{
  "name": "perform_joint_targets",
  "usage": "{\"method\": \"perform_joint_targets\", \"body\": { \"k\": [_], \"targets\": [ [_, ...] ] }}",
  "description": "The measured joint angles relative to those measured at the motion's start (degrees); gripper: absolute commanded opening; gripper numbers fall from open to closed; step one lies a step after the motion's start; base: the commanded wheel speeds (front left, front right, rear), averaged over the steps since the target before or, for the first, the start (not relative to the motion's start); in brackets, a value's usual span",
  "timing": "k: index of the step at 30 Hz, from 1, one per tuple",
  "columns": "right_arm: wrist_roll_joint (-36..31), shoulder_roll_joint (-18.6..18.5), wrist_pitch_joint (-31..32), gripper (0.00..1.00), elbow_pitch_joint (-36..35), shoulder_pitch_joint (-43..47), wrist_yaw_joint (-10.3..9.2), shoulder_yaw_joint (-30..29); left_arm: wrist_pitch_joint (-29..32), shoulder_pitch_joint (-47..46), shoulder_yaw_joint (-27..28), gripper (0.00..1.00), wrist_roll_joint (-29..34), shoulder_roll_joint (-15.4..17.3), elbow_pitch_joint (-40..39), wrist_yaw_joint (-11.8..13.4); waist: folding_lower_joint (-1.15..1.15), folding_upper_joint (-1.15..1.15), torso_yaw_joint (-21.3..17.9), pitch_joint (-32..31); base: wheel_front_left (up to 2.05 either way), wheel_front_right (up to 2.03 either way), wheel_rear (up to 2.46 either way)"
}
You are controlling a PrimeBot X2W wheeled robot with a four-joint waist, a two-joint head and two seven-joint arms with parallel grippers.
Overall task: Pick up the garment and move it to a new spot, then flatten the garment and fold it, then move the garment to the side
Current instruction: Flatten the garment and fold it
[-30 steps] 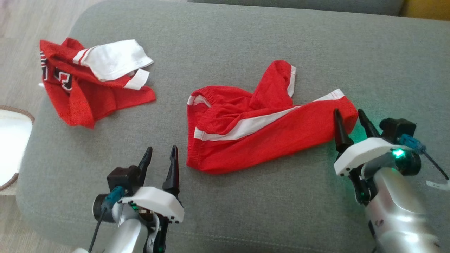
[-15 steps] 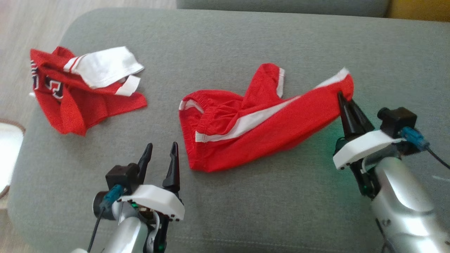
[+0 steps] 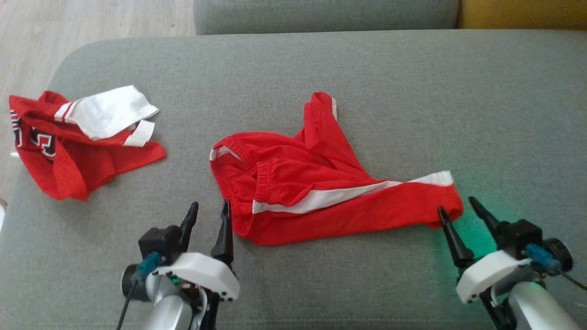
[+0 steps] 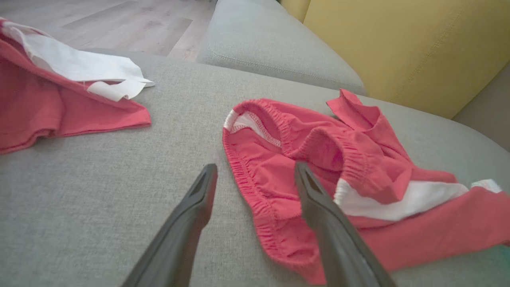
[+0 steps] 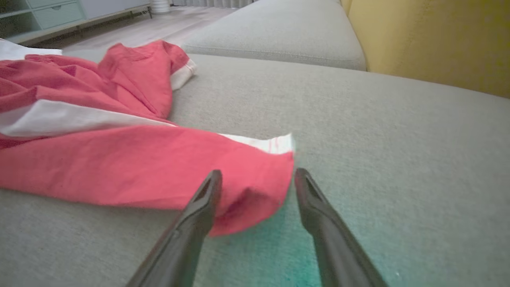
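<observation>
My left gripper is going to move and flatten the garment, so it will next grab its elastic waistband [image 3: 255,208] at the end of the white stripe [image 3: 324,200].
The garment [image 3: 321,201] is a pair of red shorts with white side stripes, lying crumpled in the middle of the grey sofa cushion [image 3: 412,91]. My left gripper [image 3: 209,206] stands open just left of the waistband; in the left wrist view the gripper [image 4: 255,167] straddles the elastic edge of the garment [image 4: 358,159] without closing on it. My right gripper [image 3: 457,205] is open at the hem of the right leg. In the right wrist view the garment [image 5: 119,159] has its hem corner lying on the cushion between that gripper's [image 5: 258,173] spread fingers.
A second garment, a red and white jersey [image 3: 69,137], lies bunched at the cushion's left end, also the jersey [image 4: 48,99] in the left wrist view. A yellow backrest [image 3: 523,13] runs behind at the right. Wooden floor [image 3: 69,27] lies beyond the cushion's left edge.
My right gripper closed on the leg hem, pulled it out to the right, then opened and left it on the cushion. The head camera has shifted. My left gripper moved a little towards the waistband.
</observation>
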Motion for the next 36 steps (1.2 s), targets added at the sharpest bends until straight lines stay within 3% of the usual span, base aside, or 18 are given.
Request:
{"method": "perform_joint_targets", "body": {
  "k": [5,11,18,36],
  "targets": [
    [-3.24,1.93,0.00,1.00,0.99,0.02,0.00,-5.92,0.00,1.08,0.64,1.00,0.12,0.02,0.48,0.47,0.00,0.00,-0.74,-0.91,0.00,0.00,0.00],
    [-7.49,7.81,0.00,1.00,-7.72,0.13,0.00,-14.04,0.00,1.28,2.34,1.00,2.63,0.02,-0.93,1.01,0.00,0.00,-1.26,-1.89,0.00,0.00,0.00],
    [-10.43,12.23,0.00,1.00,-10.04,1.85,0.00,-15.71,0.00,3.46,3.21,1.00,7.01,0.04,-3.39,1.01,0.00,0.00,-1.48,-3.03,0.00,0.00,0.00],
    [-7.17,13.25,0.00,1.00,-5.77,3.44,0.00,-14.85,0.00,6.89,4.70,1.00,10.26,0.07,-4.02,2.55,0.00,0.00,-0.89,-5.03,0.00,0.00,0.00]
  ]
}}
